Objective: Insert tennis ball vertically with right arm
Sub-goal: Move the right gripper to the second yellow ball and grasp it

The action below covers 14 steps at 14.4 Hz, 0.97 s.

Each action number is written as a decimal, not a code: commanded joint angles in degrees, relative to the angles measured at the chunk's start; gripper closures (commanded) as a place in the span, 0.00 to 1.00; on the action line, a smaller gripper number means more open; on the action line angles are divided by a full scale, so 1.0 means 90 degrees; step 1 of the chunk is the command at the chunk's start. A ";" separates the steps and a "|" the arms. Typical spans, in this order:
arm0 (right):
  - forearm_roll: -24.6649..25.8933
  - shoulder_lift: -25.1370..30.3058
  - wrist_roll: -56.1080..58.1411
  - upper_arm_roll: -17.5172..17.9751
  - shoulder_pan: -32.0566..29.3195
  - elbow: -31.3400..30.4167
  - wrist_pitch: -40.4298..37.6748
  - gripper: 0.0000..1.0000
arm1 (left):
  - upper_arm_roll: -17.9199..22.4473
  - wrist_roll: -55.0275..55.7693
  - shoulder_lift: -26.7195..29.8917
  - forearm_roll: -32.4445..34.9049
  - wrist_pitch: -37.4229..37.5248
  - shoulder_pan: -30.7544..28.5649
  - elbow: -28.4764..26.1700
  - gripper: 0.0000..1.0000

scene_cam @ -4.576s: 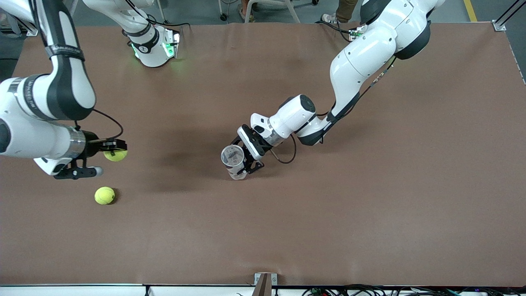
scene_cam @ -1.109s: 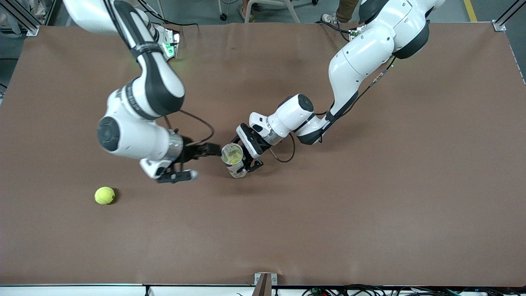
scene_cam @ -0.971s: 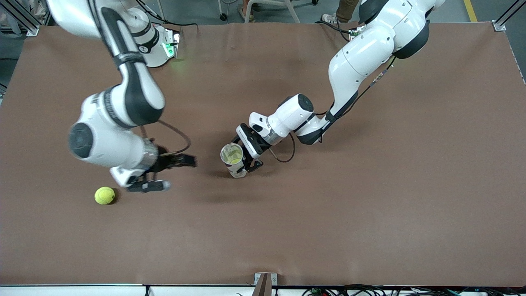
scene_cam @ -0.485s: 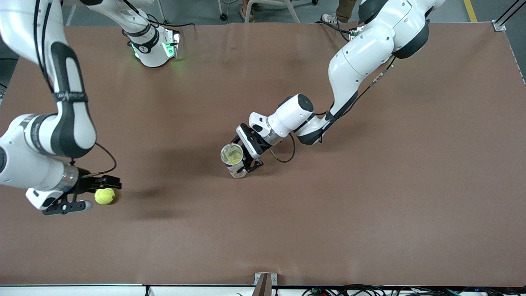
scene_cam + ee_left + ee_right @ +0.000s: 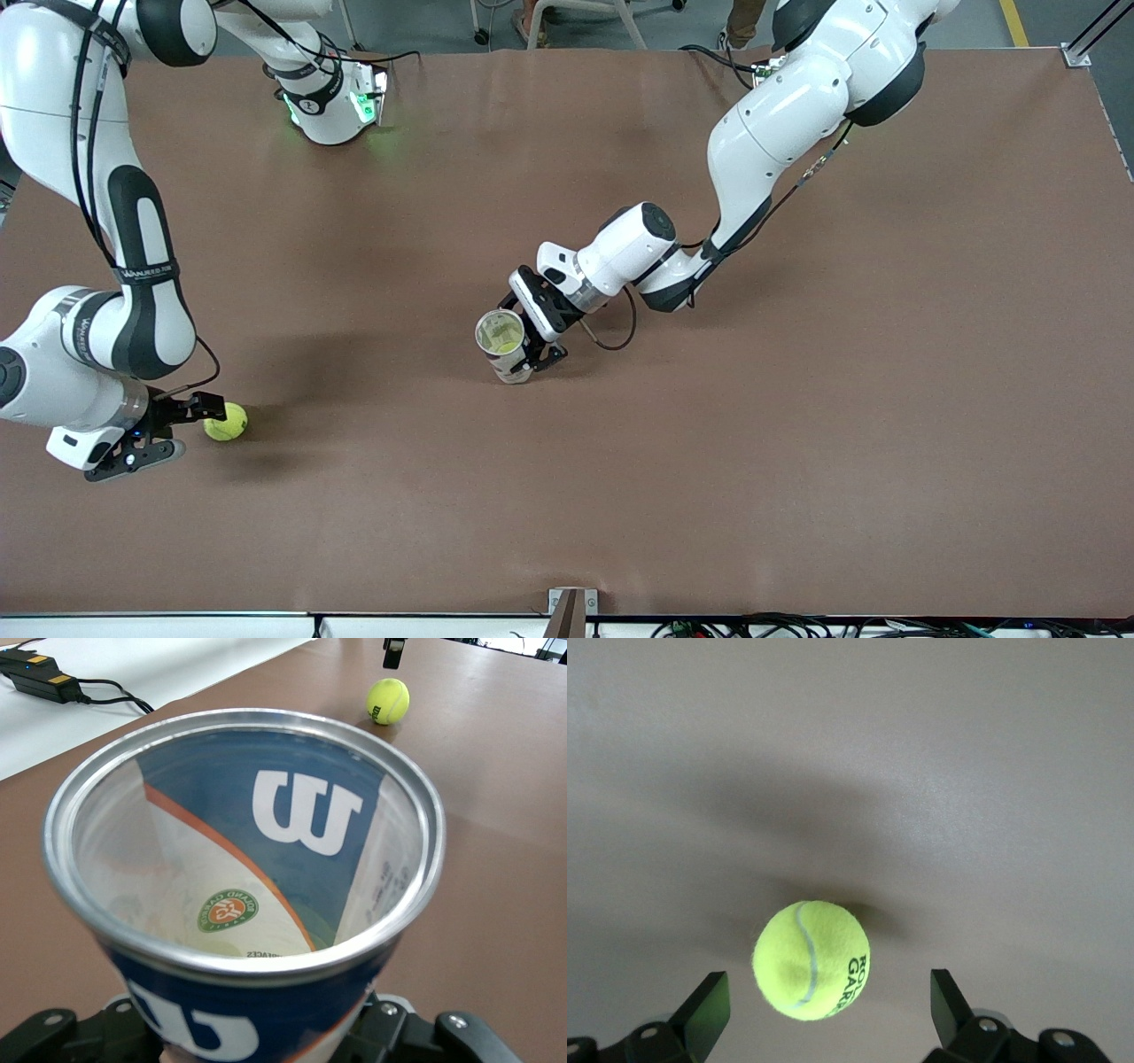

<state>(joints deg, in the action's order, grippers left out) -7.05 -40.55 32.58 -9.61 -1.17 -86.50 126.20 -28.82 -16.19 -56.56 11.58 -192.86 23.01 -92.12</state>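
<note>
My right gripper isn't ready to close yet: its near finger stops short of the tennis ball. It should move about 4 cm down toward the ball first, then close on it.
A yellow-green tennis ball (image 5: 226,422) (image 5: 812,959) lies on the brown table toward the right arm's end. My right gripper (image 5: 180,431) (image 5: 828,1008) is low over the table and open. Its fingers (image 5: 709,1005) stop short of the ball, apart from it. At mid-table my left gripper (image 5: 524,356) (image 5: 257,1047) is shut on a clear tennis ball can (image 5: 502,342) (image 5: 244,895) with a blue label. It holds the can near the base, mouth up. Yellow-green shows inside the can in the front view. The left wrist view also shows the loose ball (image 5: 388,700).
The right arm's base (image 5: 332,102) glows green at the table's back edge. A small bracket (image 5: 567,607) sits at the table edge nearest the front camera. A black box with cables (image 5: 40,678) lies on a white surface off the table.
My right arm has swung from beside the can toward its own end of the table and come down with its open fingers just short of the loose ball. The left arm and can have not moved.
</note>
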 commanded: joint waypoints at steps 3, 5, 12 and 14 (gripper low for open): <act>0.0051 -0.0191 0.0071 0.0111 -0.0114 0.0109 0.0041 0.00 | 0.0224 -0.0076 -0.0053 0.0012 0.0188 0.0089 -0.0116 0.25; 0.0042 -0.0221 0.0071 0.0131 -0.0105 0.0109 0.0021 0.00 | 0.0224 -0.0076 -0.0053 0.0012 0.0188 0.0089 -0.0116 0.25; 0.0042 -0.0387 0.0100 0.0140 -0.0095 0.0100 0.0002 0.00 | 0.0234 -0.0066 -0.0063 0.0012 0.0188 0.0041 -0.0145 0.25; 0.0051 -0.0435 0.0140 0.0140 -0.0105 0.0090 0.0011 0.02 | 0.0263 -0.0086 -0.0063 0.0012 0.0188 0.0050 -0.0184 0.25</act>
<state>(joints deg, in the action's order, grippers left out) -7.04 -43.68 32.89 -9.03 -1.18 -86.46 126.42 -28.34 -16.49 -56.56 11.59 -192.83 23.09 -92.28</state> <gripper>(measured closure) 0.013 0.247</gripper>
